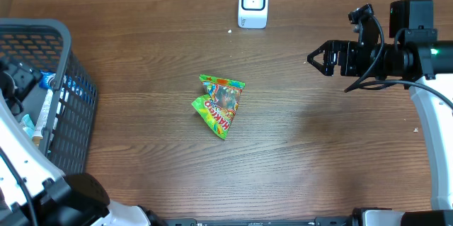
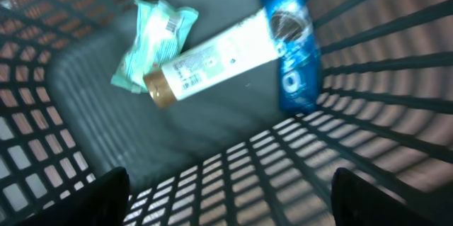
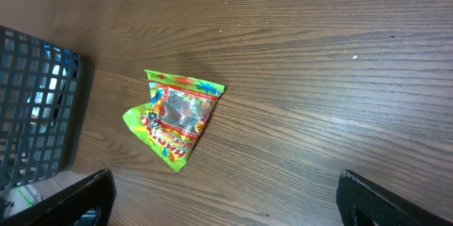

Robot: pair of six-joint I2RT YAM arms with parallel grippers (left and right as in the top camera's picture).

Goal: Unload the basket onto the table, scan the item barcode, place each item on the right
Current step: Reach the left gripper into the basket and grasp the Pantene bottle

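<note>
The left gripper grabs the white tube (image 1: 46, 111) (image 2: 220, 59) across the middle of its body by its side edges next, which leaves its printed side clear to scan its barcode.
A green and orange candy bag (image 1: 220, 103) lies flat mid-table, also seen in the right wrist view (image 3: 177, 116). The white barcode scanner (image 1: 253, 3) stands at the far edge. My right gripper (image 1: 316, 59) hovers open over the right side of the table, well apart from the bag, with nothing between its fingers (image 3: 368, 199). My left gripper (image 2: 230, 201) is open inside the grey basket (image 1: 67, 77), holding nothing. Below it lie a mint-green packet (image 2: 154, 40), a white tube with a brown cap (image 2: 212, 59) and a blue cookie pack (image 2: 291, 42).
The mesh basket's wall (image 3: 35, 105) stands just left of the candy bag. Brown wood tabletop (image 1: 311, 155) runs between the bag and the right arm. The left arm's white link (image 1: 28, 162) crosses the basket's near side.
</note>
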